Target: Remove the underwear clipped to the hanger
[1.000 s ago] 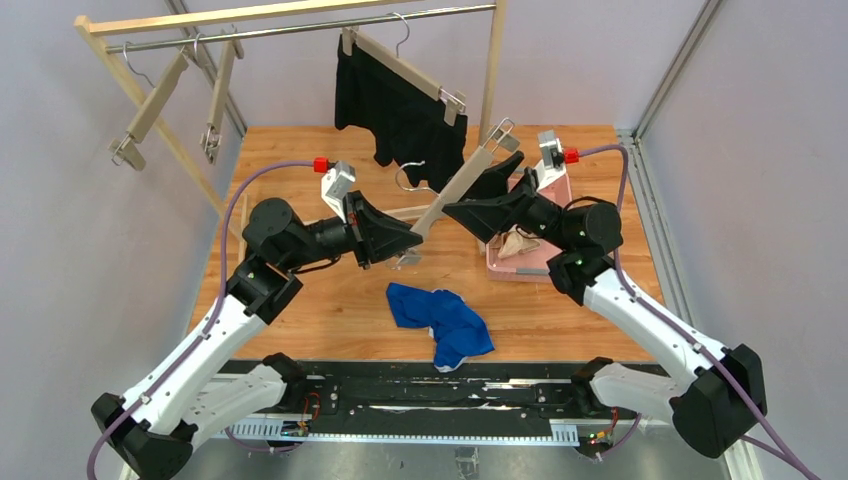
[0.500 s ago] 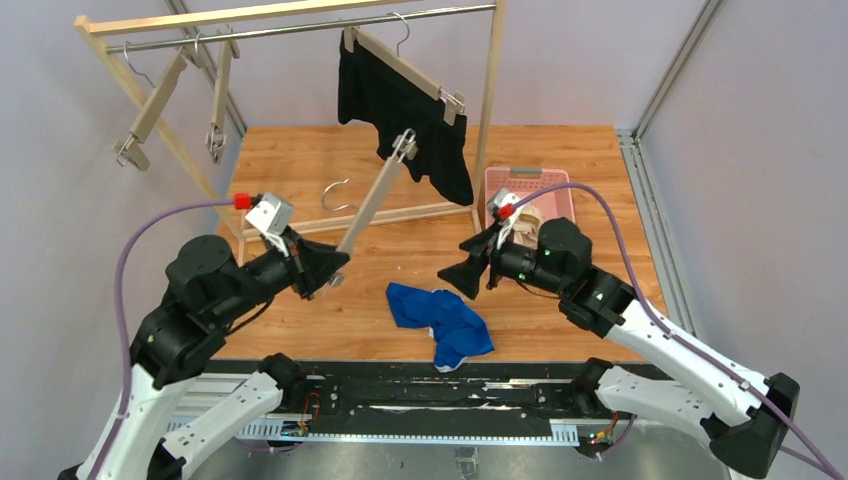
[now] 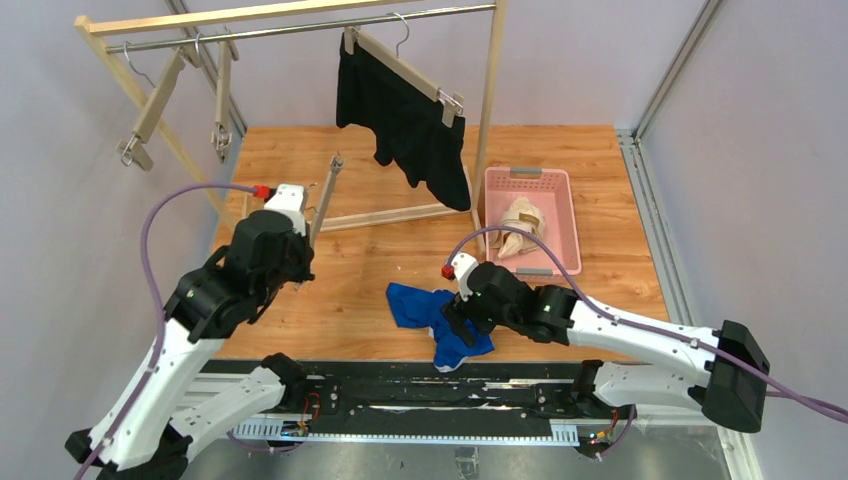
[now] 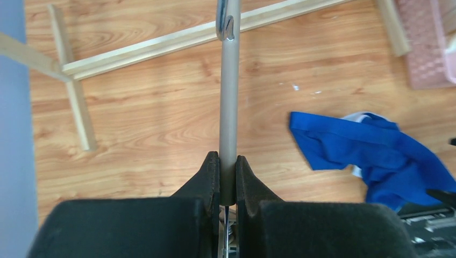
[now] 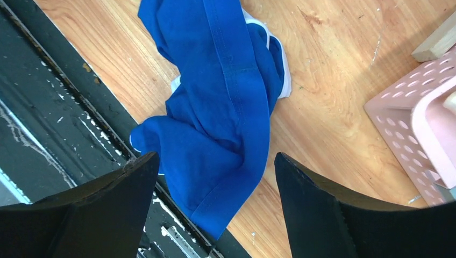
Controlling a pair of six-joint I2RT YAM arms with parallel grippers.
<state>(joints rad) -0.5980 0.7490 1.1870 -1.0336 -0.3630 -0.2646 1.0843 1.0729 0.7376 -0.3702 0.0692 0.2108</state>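
Note:
My right gripper's fingers hover above the blue underwear (image 3: 430,312), so closing now would miss it. My right gripper moves lower first, then closes on the underwear.
The black underwear (image 3: 405,120) hangs clipped to a wooden hanger (image 3: 400,62) on the rail. The blue underwear (image 3: 430,312) lies crumpled on the table near the front edge; it also shows in the right wrist view (image 5: 226,102) and the left wrist view (image 4: 371,153). The cream-beige underwear (image 3: 522,222) lies in the pink basket (image 3: 560,185). My left gripper (image 4: 227,166) is shut on an empty wooden hanger (image 4: 228,102), held at the left (image 3: 322,200). My right gripper (image 5: 215,177) is open just above the blue underwear, its jaws wide either side of the cloth.
A wooden clothes rack (image 3: 290,20) stands at the back, its base bars (image 3: 390,215) on the table. Two more empty hangers (image 3: 160,95) hang at the rail's left end. A black rail (image 3: 400,390) runs along the table's near edge.
My left gripper has carried the empty hanger left and slightly to the front, away from the centre. My right gripper has moved from beside the empty hanger down and toward the front edge to just above the blue underwear.

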